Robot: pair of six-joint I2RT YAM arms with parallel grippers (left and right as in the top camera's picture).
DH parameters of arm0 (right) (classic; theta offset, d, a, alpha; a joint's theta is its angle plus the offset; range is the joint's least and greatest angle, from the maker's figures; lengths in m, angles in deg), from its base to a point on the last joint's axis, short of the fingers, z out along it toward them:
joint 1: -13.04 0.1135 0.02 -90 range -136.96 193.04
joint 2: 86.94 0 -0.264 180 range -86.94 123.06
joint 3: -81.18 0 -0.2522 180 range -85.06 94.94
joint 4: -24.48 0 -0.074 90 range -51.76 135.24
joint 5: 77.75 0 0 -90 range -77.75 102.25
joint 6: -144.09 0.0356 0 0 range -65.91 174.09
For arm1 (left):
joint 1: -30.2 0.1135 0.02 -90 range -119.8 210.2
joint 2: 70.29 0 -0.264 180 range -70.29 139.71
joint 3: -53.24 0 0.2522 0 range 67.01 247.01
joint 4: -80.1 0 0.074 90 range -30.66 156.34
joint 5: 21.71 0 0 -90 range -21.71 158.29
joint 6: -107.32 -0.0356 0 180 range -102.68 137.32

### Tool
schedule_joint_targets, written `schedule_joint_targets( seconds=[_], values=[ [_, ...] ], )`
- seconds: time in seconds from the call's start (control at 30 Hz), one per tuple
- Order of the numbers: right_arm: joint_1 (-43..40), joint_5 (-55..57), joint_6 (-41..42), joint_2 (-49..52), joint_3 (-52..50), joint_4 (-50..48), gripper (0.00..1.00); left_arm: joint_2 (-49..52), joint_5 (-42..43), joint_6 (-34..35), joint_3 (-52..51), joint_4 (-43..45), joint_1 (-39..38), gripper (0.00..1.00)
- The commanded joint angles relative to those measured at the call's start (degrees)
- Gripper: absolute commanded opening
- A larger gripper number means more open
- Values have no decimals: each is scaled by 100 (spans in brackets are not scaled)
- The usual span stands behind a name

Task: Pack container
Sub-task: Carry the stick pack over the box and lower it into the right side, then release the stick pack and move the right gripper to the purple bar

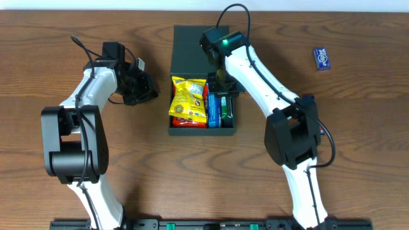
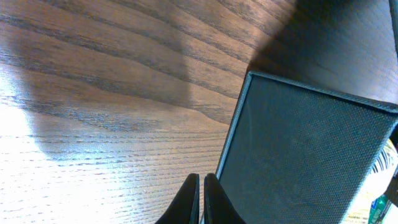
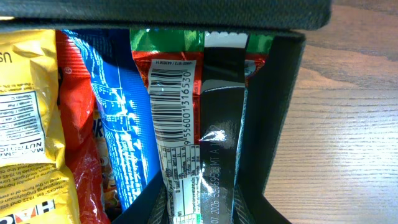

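The green packet sits between the blue packet and the container's side and would rest there if released, so it is time for my right gripper to open.
The dark teal container (image 1: 201, 131) stands open at mid-table, its flap lid (image 1: 190, 41) folded back. Inside lie a yellow packet (image 1: 188, 99), a red one beneath it, a blue packet (image 1: 213, 110) and a green packet (image 1: 226, 108). My right gripper (image 1: 223, 86) reaches into the box's right side. In the right wrist view its fingers (image 3: 199, 205) are closed on the green packet (image 3: 180, 106) with the barcode, against the box's right wall (image 3: 273, 112). My left gripper (image 1: 148, 89) is shut and empty, just left of the box; its tips (image 2: 202, 180) sit beside the box's side (image 2: 298, 149).
A small blue packet (image 1: 323, 58) lies on the wooden table at the far right, with another packet partly hidden under my right arm. The yellow packet (image 3: 25, 124) and blue packet (image 3: 118, 124) fill the box's left and middle. Bare wood lies left of the box (image 2: 93, 124).
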Motion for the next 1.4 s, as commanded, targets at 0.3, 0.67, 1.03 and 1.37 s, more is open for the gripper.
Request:
schedule_joint_targets(
  seconds=[0.3,0.67,1.03,1.37],
  values=[
    [31,446,66,-109,-39,-72,63,76,-4,-127,-70,-15,24,6],
    [-66,1410,59,-437,1117,498,59,76,-22,-170,-70,-13,24,7],
    [-1858,2269,-1169,-638,1121,782,67,76,-26,-170,-72,-22,24,7],
    [-4227,96,-3206,-656,-31,315,68,76,-26,-166,-72,-17,24,10]
  ],
)
